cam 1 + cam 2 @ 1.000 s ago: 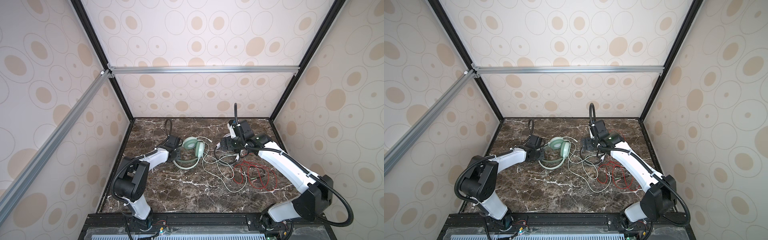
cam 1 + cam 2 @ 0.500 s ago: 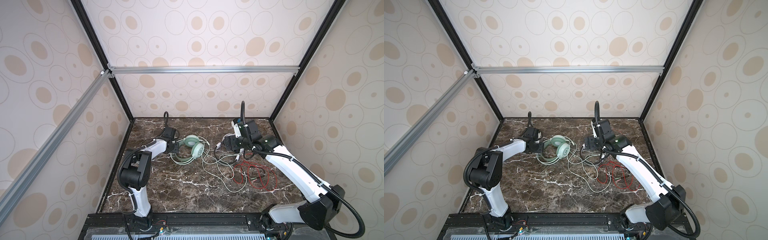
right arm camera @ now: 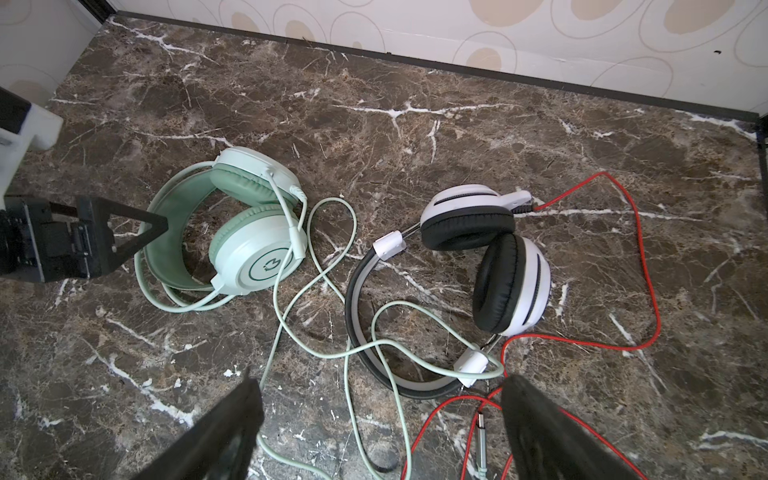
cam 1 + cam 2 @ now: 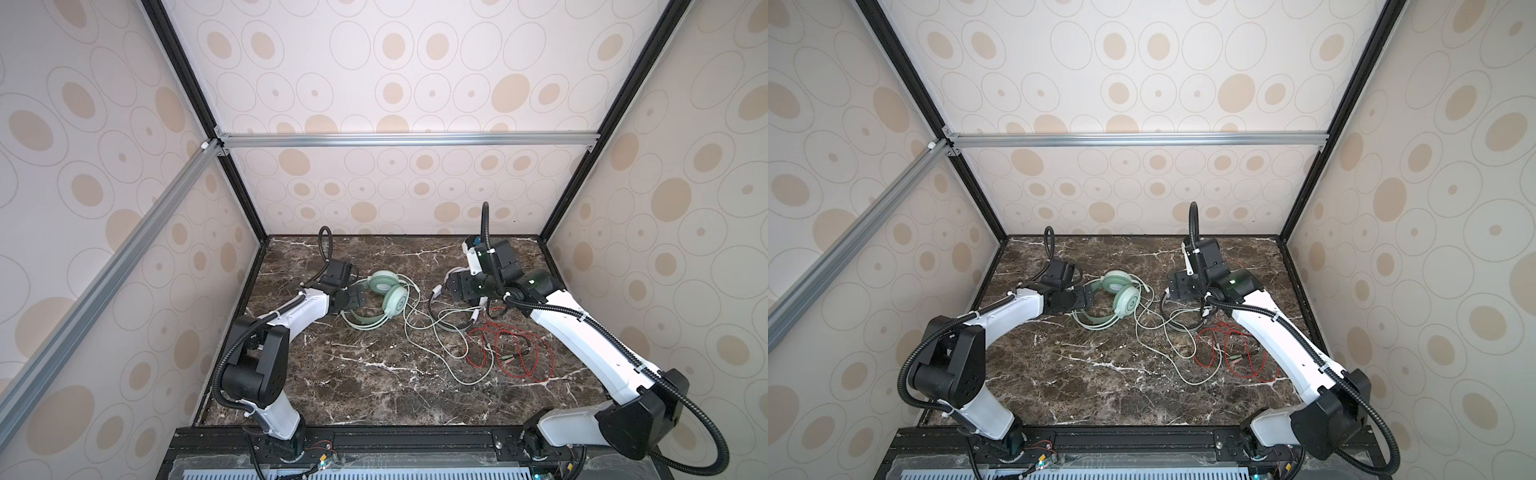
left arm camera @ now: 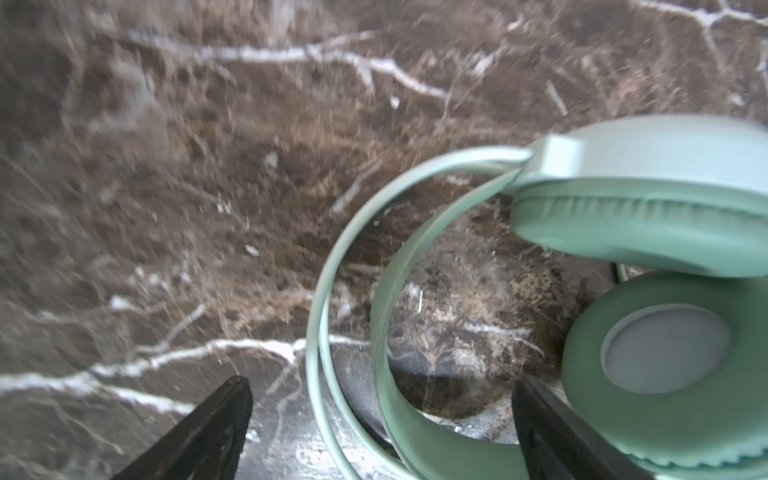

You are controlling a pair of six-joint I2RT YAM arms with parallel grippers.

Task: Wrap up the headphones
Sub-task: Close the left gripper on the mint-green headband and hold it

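The headband's middle (image 4: 357, 317) (image 5: 385, 376) is opposite the ear cups. My left gripper needs to grab the mint-green headphones there, so the cups and cable stay free for wrapping.
The mint-green headphones (image 4: 384, 296) (image 4: 1119, 296) lie at the back middle of the marble table, their pale green cable (image 4: 436, 345) trailing forward. My left gripper (image 4: 356, 297) (image 4: 1086, 297) (image 5: 381, 381) is open, its jaws on either side of the mint headband (image 5: 332, 266) without pinching it. The white-and-black headphones (image 3: 498, 257) (image 4: 451, 326) lie to the right, with the red cable (image 3: 644, 249) (image 4: 519, 357) in loops. My right gripper (image 4: 451, 286) (image 4: 1177, 286) (image 3: 380, 382) hovers open above their grey headband (image 3: 357, 291), holding nothing.
The pale green cable (image 3: 332, 291) crosses over the grey headband and tangles with the red one. The back wall (image 4: 395, 199) stands close behind both grippers. Bare marble table (image 4: 353, 395) spreads out at the front.
My left gripper's jaws have gone from shut to wide open, letting go of the mint headband. The right gripper has drifted slightly toward the back right, still open.
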